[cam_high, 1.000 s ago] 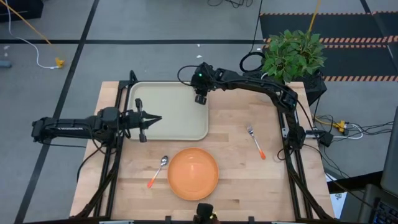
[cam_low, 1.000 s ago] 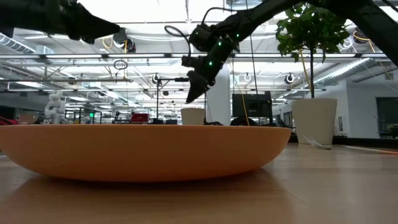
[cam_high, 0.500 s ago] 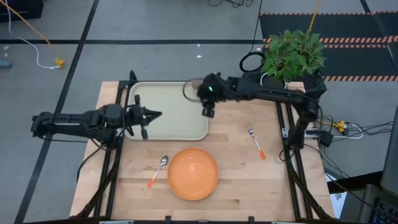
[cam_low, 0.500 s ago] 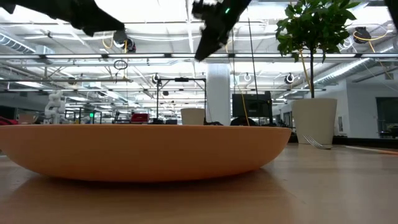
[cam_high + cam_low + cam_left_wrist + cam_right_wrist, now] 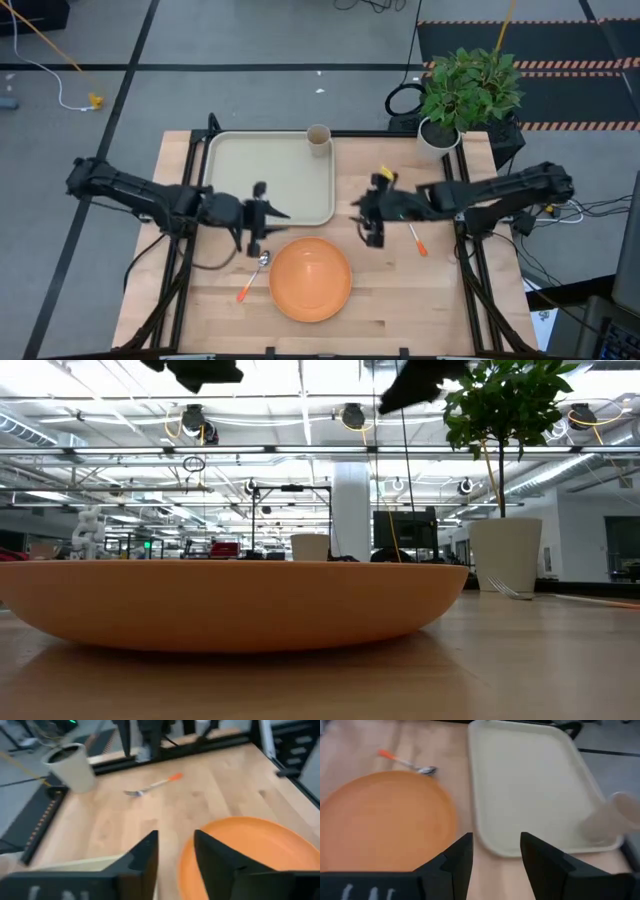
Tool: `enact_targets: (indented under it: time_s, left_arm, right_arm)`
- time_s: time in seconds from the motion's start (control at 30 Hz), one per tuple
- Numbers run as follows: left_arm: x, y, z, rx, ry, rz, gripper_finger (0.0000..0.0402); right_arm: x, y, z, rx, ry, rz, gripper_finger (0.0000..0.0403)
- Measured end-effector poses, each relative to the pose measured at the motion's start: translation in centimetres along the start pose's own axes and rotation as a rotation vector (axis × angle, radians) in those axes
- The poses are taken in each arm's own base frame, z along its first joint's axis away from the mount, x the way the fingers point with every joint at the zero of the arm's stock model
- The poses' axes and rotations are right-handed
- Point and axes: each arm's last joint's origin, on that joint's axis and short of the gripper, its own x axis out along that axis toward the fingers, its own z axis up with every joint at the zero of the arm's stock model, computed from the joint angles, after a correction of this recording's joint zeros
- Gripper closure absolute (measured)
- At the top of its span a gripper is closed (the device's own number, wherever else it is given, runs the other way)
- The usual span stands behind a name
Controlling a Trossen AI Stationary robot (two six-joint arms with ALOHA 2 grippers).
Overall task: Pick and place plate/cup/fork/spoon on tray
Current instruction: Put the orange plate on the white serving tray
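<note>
The orange plate needs to go onto the cream tray [image 5: 262, 178], so my left gripper should next pick the plate up by its rim [image 5: 277, 288] and then set it there.
The tan cup [image 5: 319, 140] stands upright on its base in the far right corner of the cream tray [image 5: 262, 178]. The orange plate [image 5: 310, 278] lies flat on the table, near the front edge. The spoon [image 5: 253, 274] lies left of the plate and the fork [image 5: 411, 228] to its right. My left gripper [image 5: 278, 214] hovers open over the tray's near edge, above the spoon's bowl. My right gripper [image 5: 361, 222] hovers open between the tray's near right corner and the fork. In the right wrist view the plate [image 5: 385, 820], spoon [image 5: 410, 764] and cup [image 5: 615, 817] lie beyond its fingers.
A white pot with a green plant [image 5: 468, 88] stands at the table's far right corner, also seen as the pot [image 5: 72, 767] in the left wrist view. Bare wood lies between the plate and the fork and along the right side.
My right gripper has risen from above the cup and swung toward the near and right edges, ending beside the fork; the cup stays standing on the tray. My left gripper has moved from the tray's left edge toward the right and near, ending over the spoon.
</note>
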Motion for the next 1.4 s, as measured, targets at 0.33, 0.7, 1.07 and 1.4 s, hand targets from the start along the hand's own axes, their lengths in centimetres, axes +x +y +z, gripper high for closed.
enact_targets:
  time_s: [0.33, 0.7, 1.07, 1.4]
  left_arm:
    - [4.4, -7.7, -1.0, 0.107, 0.165, -0.23, 0.023]
    - [7.0, -14.6, -1.0, 0.126, 0.305, -0.412, 0.0231]
    - [8.9, -18.5, -3.6, 0.197, 0.518, -0.465, 0.0231]
    - [10.4, -19.1, -5.9, 0.299, 0.586, -0.445, 0.0234]
  right_arm:
    - [2.1, 3.1, -7.9, 0.093, -0.034, 0.102, 0.0245]
    - [1.9, 6.6, -12.1, 0.162, -0.112, 0.242, 0.0245]
    - [1.1, 7.8, -13.1, 0.133, -0.175, 0.139, 0.0245]
    - [1.1, 7.8, -13.1, 0.112, -0.178, 0.133, 0.0245]
